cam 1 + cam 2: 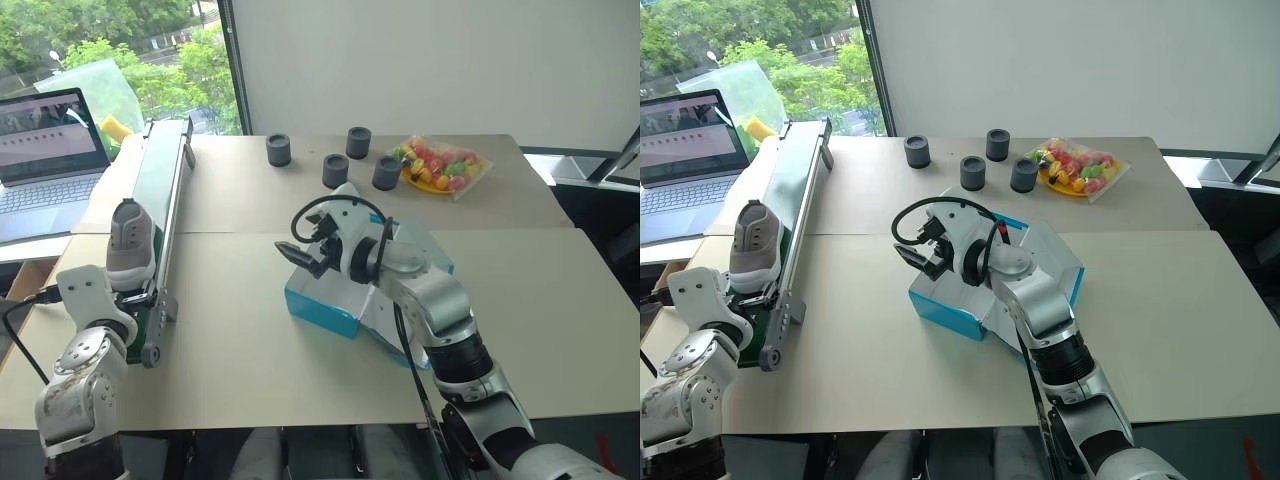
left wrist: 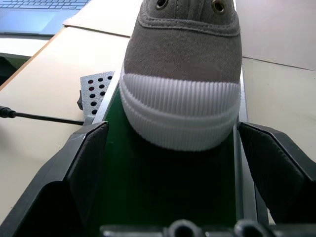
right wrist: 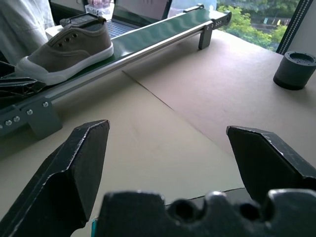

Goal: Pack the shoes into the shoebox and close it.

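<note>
In the left wrist view the fingers of my left gripper stand beside its ribbed toe above the green conveyor, so closing on the shoe now would catch it.
One grey shoe with a pale ribbed sole stands on the green conveyor at the left, toe towards me. My left gripper is open, and its two black fingers flank the toe without touching it. The blue shoebox lies at the table's middle with its white inside showing; my right arm covers most of it. My right gripper hangs open and empty over the box's left end, pointing towards the conveyor.
Several dark grey cylinders and a bag of colourful pieces sit at the back of the table. A laptop stands far left beyond the conveyor. White cloth of a person shows behind the shoe.
</note>
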### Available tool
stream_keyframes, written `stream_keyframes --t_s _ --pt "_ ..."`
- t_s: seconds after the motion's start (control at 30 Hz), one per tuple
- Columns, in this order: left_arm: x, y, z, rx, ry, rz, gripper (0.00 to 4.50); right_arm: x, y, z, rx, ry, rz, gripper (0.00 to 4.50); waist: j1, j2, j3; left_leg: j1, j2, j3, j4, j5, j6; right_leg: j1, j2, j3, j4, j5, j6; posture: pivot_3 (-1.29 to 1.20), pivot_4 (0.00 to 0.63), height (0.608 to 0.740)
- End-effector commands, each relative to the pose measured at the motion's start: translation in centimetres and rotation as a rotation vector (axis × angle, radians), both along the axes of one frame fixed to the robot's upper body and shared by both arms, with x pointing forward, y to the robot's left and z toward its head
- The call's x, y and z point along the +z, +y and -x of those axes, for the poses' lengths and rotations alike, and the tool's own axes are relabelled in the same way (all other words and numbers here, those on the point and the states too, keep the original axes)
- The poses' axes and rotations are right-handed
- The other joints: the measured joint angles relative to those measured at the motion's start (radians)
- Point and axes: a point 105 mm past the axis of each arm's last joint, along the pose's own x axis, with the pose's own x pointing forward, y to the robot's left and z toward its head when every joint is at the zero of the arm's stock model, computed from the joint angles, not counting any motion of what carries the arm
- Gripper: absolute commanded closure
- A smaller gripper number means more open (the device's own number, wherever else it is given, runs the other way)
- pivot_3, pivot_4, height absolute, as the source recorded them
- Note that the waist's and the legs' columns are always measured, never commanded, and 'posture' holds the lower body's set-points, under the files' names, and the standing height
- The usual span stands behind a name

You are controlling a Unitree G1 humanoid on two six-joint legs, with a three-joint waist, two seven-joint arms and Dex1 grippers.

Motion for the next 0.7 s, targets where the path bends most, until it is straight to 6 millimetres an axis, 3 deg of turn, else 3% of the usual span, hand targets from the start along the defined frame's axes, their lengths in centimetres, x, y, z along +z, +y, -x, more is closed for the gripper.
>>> stream_keyframes --t_s 0.03,0.23,0.37,0.47,0.57,0.63,0.7 --pt "0.9 0.1 -0.2 0.007 -0.041 -0.016 0.00 2.1 0.0 0.4 0.010 -0.058 -0.042 0.01 0.000 0.000 0.000 0.000 0.000 0.000 0.000 0.000 0.000 0.000 0.000 0.000 0.000 0.000 0.000 0.00 0.150 0.740" --pt "1.0 -0.4 -0.4 0.002 -0.051 -0.018 1.29 2.2 -0.1 0.4 0.005 -0.054 -0.049 0.00 0.005 0.000 0.000 0.000 0.000 0.000 0.000 0.000 0.000 0.000 0.000 0.000 0.000 0.000 0.000 0.00 0.150 0.740" --pt "1.7 -0.5 -0.6 0.016 -0.083 -0.035 1.29 2.2 -0.2 0.2 -0.004 -0.047 -0.050 0.00 0.007 0.000 0.000 0.000 0.000 0.000 0.000 0.000 0.000 0.000 0.000 0.000 0.000 0.000 0.000 0.00 0.150 0.740" --pt "5.5 -0.6 -0.7 0.089 -0.236 -0.191 1.29 2.6 -0.5 -0.4 -0.035 0.046 -0.152 0.00 0.007 0.000 0.000 0.000 0.000 0.000 0.000 0.000 0.000 0.000 0.000 0.000 0.000 0.000 0.000 0.00 0.150 0.740" --pt "9.6 -2.8 -0.3 0.096 -0.405 -0.412 1.29 4.1 -1.3 -2.0 -0.066 0.298 -0.441 0.00 0.008 -0.001 0.001 -0.002 0.000 -0.001 0.000 0.000 0.000 -0.002 0.000 0.000 0.000 0.000 -0.001 0.00 0.150 0.740" --pt "9.5 -5.0 -0.5 0.029 -0.426 -0.481 1.29 4.7 -1.3 -2.3 -0.004 0.497 -0.625 0.00 0.008 -0.001 0.001 -0.003 0.001 -0.002 0.000 0.000 0.000 -0.003 -0.001 0.000 0.000 0.001 -0.001 0.00 0.150 0.740" --pt "8.0 -8.4 -1.0 -0.081 -0.436 -0.369 1.29 5.7 -0.7 -1.7 0.175 0.709 -0.816 0.00 0.015 0.000 0.000 -0.001 0.000 -0.002 -0.002 0.000 0.000 -0.001 -0.005 -0.001 -0.001 0.001 -0.001 0.00 0.150 0.740"
